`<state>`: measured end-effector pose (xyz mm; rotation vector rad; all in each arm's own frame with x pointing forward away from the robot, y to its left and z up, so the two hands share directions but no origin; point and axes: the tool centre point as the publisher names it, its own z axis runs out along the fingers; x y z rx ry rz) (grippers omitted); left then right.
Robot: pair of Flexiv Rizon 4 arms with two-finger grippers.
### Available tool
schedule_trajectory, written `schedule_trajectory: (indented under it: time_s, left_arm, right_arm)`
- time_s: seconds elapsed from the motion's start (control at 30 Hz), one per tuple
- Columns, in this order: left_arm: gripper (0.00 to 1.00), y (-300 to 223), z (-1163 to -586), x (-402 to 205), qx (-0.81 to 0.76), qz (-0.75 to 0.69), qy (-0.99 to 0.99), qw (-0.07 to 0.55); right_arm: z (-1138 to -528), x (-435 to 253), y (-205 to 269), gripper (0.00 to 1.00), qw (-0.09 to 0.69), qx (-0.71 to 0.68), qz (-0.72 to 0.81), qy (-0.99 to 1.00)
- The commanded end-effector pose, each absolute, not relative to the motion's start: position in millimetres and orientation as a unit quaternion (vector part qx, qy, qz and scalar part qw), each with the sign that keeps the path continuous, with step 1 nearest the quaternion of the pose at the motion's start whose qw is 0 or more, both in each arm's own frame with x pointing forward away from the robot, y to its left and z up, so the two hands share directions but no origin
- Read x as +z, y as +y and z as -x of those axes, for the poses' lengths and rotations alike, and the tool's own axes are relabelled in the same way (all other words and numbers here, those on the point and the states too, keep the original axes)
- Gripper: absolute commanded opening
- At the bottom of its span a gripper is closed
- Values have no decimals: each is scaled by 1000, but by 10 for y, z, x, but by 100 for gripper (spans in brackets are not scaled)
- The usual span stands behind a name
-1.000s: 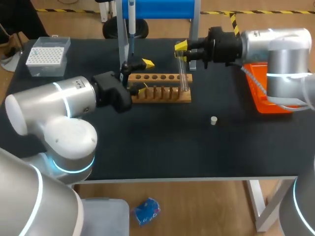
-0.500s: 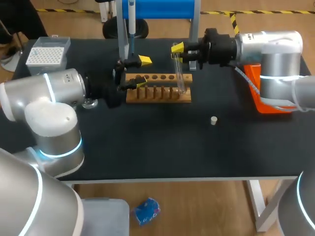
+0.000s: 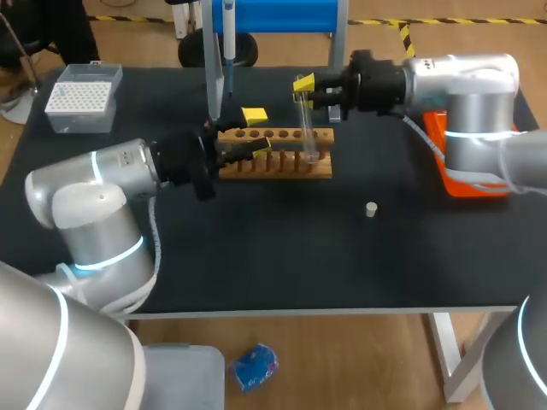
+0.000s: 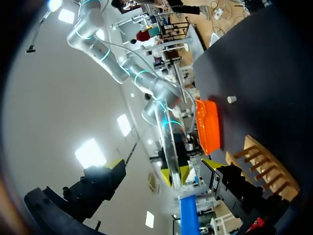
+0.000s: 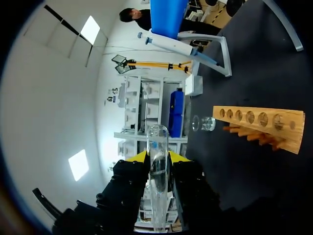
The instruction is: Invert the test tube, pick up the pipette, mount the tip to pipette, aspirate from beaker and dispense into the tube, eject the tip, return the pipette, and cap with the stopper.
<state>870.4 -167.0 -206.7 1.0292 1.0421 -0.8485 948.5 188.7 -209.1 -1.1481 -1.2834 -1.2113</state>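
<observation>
The far end of the test tube is already covered by the other gripper's fingers, so I will grab the test tube by its bare part [image 3: 309, 143] [image 4: 165, 122] nearer to me next with my left gripper.
My right gripper [image 3: 304, 89] is shut on the far end of a clear test tube [image 3: 307, 130], which is held level over the right part of the wooden rack [image 3: 275, 159]. From the right wrist, the tube [image 5: 159, 161] is between that gripper's yellow-tipped fingers. My left gripper [image 3: 255, 131] is open at the rack's left end, with nothing between its fingers. From the left wrist, the tube [image 4: 167, 144] is ahead of it. The pipette [image 3: 228, 41] hangs on its stand behind the rack. The white stopper [image 3: 371, 209] lies on the mat. The beaker [image 5: 204, 124] stands left of the rack.
A box of pipette tips [image 3: 80, 97] sits at the far left corner. An orange tray [image 3: 453, 166] lies at the right edge under my right arm. My left arm covers the mat left of the rack.
My left arm has swung so its gripper sits a little further right, at the rack's end. The right gripper has carried the tube slightly left.
</observation>
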Motion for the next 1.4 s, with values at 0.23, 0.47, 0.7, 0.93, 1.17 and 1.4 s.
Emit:
schedule_trajectory:
  time_s: [0.23, 0.47, 0.7, 0.93, 1.17, 1.4]
  left_arm:
    - [100, -1574, -8908, -1998, -357, -502, 449, 647]
    - [100, -1583, -8862, -2012, -367, -514, 476, 612]
    - [100, -1653, -8825, -2085, -373, -530, 496, 578]
    - [100, -1738, -8809, -2124, -374, -527, 500, 577]
    - [100, -1895, -8770, -2155, -376, -530, 501, 572]
    - [100, -2004, -8750, -2170, -384, -536, 500, 562]
  right_arm:
    - [-9566, -2169, 1974, 0, 499, -489, 469, -541]
    - [-9593, -2202, 1958, 0, 490, -485, 475, -546]
    - [-9656, -2197, 2038, 0, 483, -485, 478, -550]
    - [-9695, -2193, 2165, 0, 484, -486, 477, -550]
    - [-9760, -2196, 2271, 0, 486, -487, 476, -548]
    - [-9801, -2205, 2347, 0, 484, -489, 476, -548]
